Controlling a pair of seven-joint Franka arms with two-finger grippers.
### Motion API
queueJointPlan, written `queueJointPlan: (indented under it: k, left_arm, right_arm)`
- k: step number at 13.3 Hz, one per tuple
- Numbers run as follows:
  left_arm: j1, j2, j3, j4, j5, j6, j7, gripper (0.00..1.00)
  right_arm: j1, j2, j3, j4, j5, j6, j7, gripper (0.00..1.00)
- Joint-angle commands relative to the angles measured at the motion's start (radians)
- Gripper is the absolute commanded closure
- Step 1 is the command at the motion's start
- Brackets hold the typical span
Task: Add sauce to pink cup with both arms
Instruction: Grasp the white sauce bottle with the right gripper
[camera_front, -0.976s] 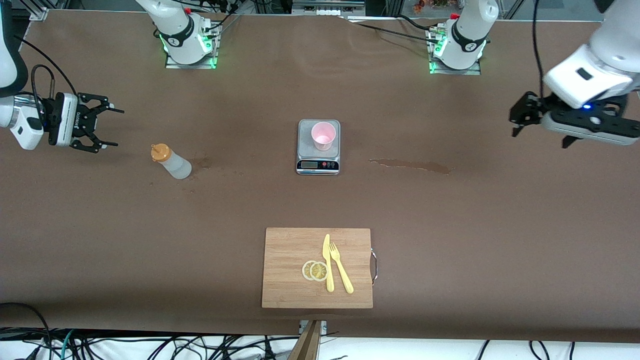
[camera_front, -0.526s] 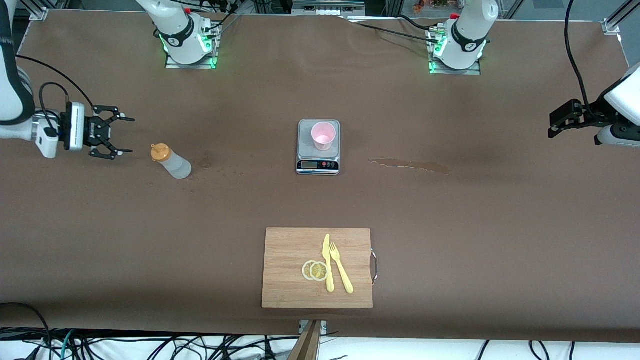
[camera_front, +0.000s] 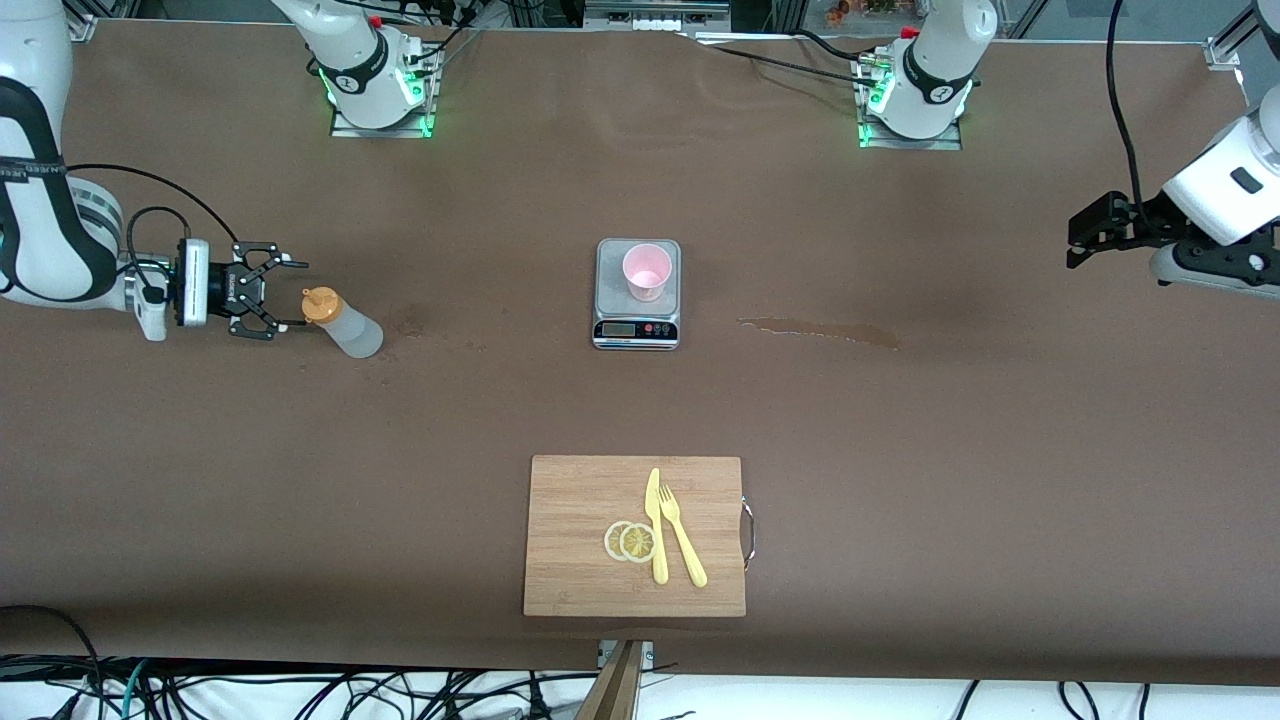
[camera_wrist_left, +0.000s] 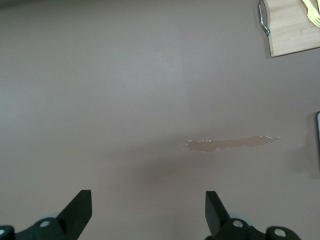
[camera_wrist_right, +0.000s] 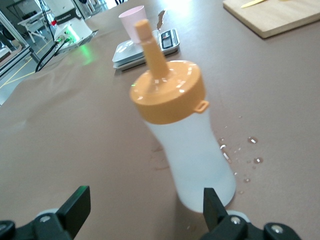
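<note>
My right gripper will next take hold of the sauce bottle by its translucent body (camera_front: 357, 334), so that I can add sauce to the pink cup (camera_front: 647, 271).
The sauce bottle (camera_front: 342, 322), translucent with an orange nozzle cap, stands on the table toward the right arm's end. My right gripper (camera_front: 292, 294) is open, low, right beside the bottle's cap and not touching it. In the right wrist view the bottle (camera_wrist_right: 187, 150) stands just ahead of the open gripper (camera_wrist_right: 146, 197), off toward one finger. The pink cup (camera_front: 647, 271) stands on a small kitchen scale (camera_front: 637, 305) at mid table and also shows in the right wrist view (camera_wrist_right: 131, 17). My left gripper (camera_front: 1085, 235) is open and empty over the table's left-arm end (camera_wrist_left: 148, 200).
A wooden cutting board (camera_front: 580, 540) with a yellow knife (camera_front: 656, 530), a fork (camera_front: 682, 545) and lemon slices (camera_front: 630, 541) lies near the front camera. A wet streak (camera_front: 820, 330) marks the table between the scale and the left arm's end. Small droplets lie by the bottle.
My right gripper has come down low beside the sauce bottle's cap. My left arm has drawn back and shifted at its end of the table.
</note>
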Motion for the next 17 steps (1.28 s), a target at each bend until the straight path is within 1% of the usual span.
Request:
queueJointPlan:
  k: [1, 2, 3, 7, 8, 9, 10, 11, 12, 14, 15, 17]
  left_arm:
    - [0.004, -0.006, 0.003, 0.014, -0.019, -0.023, 0.013, 0.00]
    - [0.014, 0.021, 0.001, 0.046, -0.028, -0.029, 0.013, 0.00]
    - [0.015, 0.025, 0.001, 0.062, -0.028, -0.056, 0.011, 0.00]
    - [0.018, 0.032, 0.003, 0.062, -0.033, -0.069, 0.008, 0.00]
    - [0.019, 0.037, 0.003, 0.059, -0.033, -0.069, 0.011, 0.00]
    - [0.021, 0.040, 0.003, 0.062, -0.033, -0.068, 0.011, 0.00]
    - [0.021, 0.049, 0.004, 0.065, -0.033, -0.066, 0.011, 0.00]
    - [0.025, 0.049, 0.004, 0.065, -0.031, -0.066, 0.013, 0.00]
    - [0.040, 0.051, 0.004, 0.064, -0.033, -0.066, 0.013, 0.00]
    - [0.050, 0.051, 0.001, 0.065, -0.034, -0.064, 0.016, 0.00]
    - [0.047, 0.051, 0.001, 0.067, -0.041, -0.064, 0.013, 0.00]
    - [0.039, 0.051, -0.002, 0.073, -0.041, -0.067, 0.011, 0.00]
  right_arm:
    - [-0.005, 0.053, 0.037, 0.045, 0.044, 0.000, -0.048, 0.00]
    - [-0.003, 0.067, 0.052, 0.054, 0.058, 0.000, -0.085, 0.00]
    - [-0.003, 0.076, 0.061, 0.059, 0.066, 0.000, -0.103, 0.00]
    - [-0.003, 0.107, 0.092, 0.085, 0.070, -0.003, -0.148, 0.00]
    - [-0.003, 0.109, 0.095, 0.089, 0.070, -0.003, -0.148, 0.02]
    - [-0.003, 0.110, 0.100, 0.096, 0.070, -0.003, -0.148, 0.06]
    - [-0.001, 0.115, 0.112, 0.111, 0.069, -0.003, -0.148, 0.15]
    - [-0.001, 0.119, 0.115, 0.117, 0.069, -0.003, -0.148, 0.29]
    - [0.000, 0.121, 0.117, 0.122, 0.069, -0.003, -0.148, 0.45]
    - [0.003, 0.119, 0.129, 0.131, 0.060, 0.000, -0.142, 0.85]
    - [0.006, 0.118, 0.132, 0.137, 0.057, 0.002, -0.130, 0.98]
    - [0.020, 0.090, 0.144, 0.148, 0.034, 0.011, -0.111, 1.00]
